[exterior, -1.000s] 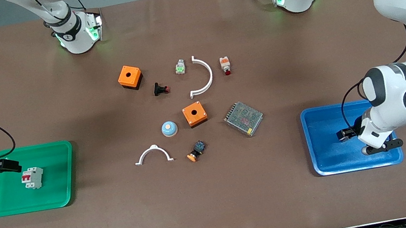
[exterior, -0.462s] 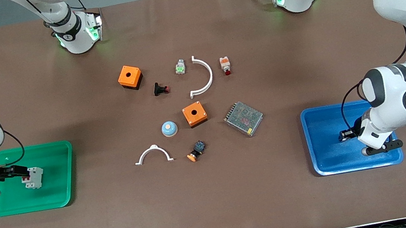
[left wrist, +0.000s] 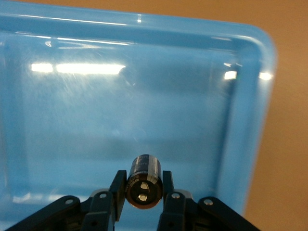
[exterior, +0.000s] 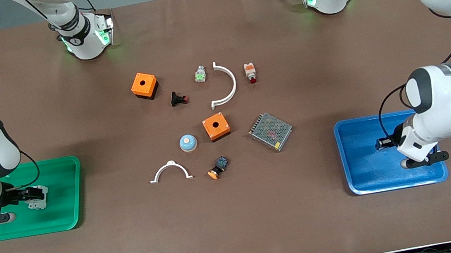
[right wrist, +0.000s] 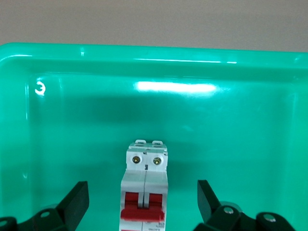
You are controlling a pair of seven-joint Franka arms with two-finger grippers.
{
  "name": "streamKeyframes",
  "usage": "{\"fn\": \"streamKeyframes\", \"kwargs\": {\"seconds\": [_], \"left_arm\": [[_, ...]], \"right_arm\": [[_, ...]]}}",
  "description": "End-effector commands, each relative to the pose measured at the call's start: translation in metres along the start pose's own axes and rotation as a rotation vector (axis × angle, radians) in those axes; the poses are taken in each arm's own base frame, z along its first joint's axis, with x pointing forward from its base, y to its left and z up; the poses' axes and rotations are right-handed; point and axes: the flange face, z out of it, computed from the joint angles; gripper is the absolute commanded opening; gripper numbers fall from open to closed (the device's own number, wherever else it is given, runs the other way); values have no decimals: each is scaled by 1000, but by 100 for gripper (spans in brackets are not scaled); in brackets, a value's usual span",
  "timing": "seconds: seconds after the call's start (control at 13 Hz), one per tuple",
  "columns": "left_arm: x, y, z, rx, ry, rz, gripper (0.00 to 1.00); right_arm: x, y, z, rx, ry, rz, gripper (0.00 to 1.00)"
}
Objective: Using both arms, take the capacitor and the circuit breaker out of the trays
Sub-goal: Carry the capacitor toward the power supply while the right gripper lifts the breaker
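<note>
I will next grip the breaker (right wrist: 145,166) with my right gripper by its body beside the red levers, to lift it out of the green tray (right wrist: 240,120).
The breaker (right wrist: 145,166), light grey with red levers, lies flat in the green tray (right wrist: 240,120) at the right arm's end of the table; it also shows in the front view (exterior: 38,201). My right gripper (right wrist: 142,199) is open, its fingers wide apart on either side of the breaker and not touching it; in the front view it (exterior: 31,194) is low over the green tray (exterior: 63,192). My left gripper (left wrist: 143,186) is shut on the capacitor (left wrist: 144,175), a black stubby cylinder, held low over the blue tray (left wrist: 96,120). In the front view the left gripper (exterior: 382,143) hides the capacitor over the blue tray (exterior: 365,171).
Mid-table lie two orange boxes (exterior: 144,85) (exterior: 216,127), two white curved pieces (exterior: 224,82) (exterior: 170,171), a metal mesh box (exterior: 270,131), a blue dome (exterior: 188,142), a black red-tipped button (exterior: 179,99), a white-orange part (exterior: 250,72) and an orange-capped button (exterior: 217,167).
My right gripper has moved from beside the breaker to over it, and lower into the green tray. The breaker has not moved. The left gripper with the capacitor has barely shifted.
</note>
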Motion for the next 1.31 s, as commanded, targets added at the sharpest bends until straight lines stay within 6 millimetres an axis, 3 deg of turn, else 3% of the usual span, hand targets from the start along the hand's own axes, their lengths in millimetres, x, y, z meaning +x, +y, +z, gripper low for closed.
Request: {"fn": "streamKeyframes", "kwargs": {"seconds": [0.0, 0.23, 0.31, 0.38, 0.54, 0.62, 0.77, 0.92, 1.0, 1.23], "left_arm": [[-36, 68, -38, 53, -30, -22, 1], [-76, 163, -37, 78, -27, -121, 0], [-87, 190, -32, 85, -27, -169, 0], [-101, 224, -27, 86, -19, -202, 0], [-122, 267, -12, 78, -19, -286, 0], [-135, 292, 1, 74, -18, -317, 0], [-157, 330, 22, 70, -11, -392, 0], [-172, 352, 37, 67, -6, -450, 0], [-181, 363, 42, 72, -8, -475, 0], [-212, 389, 53, 92, -14, -529, 0]], "right_arm": [[2, 2, 10, 13, 10, -3, 97], [0, 1, 16, 16, 0, -13, 89], [0, 1, 17, 17, -2, -18, 77], [0, 1, 17, 18, -6, -32, 61], [0, 0, 16, 19, -9, -38, 20], [0, 0, 14, 19, -9, -37, 4], [6, -1, -2, 25, -21, -43, 0], [19, -4, -38, 30, -38, -51, 0], [23, -13, -62, 40, -63, -59, 0], [18, -75, -137, 54, -134, -64, 0]]}}
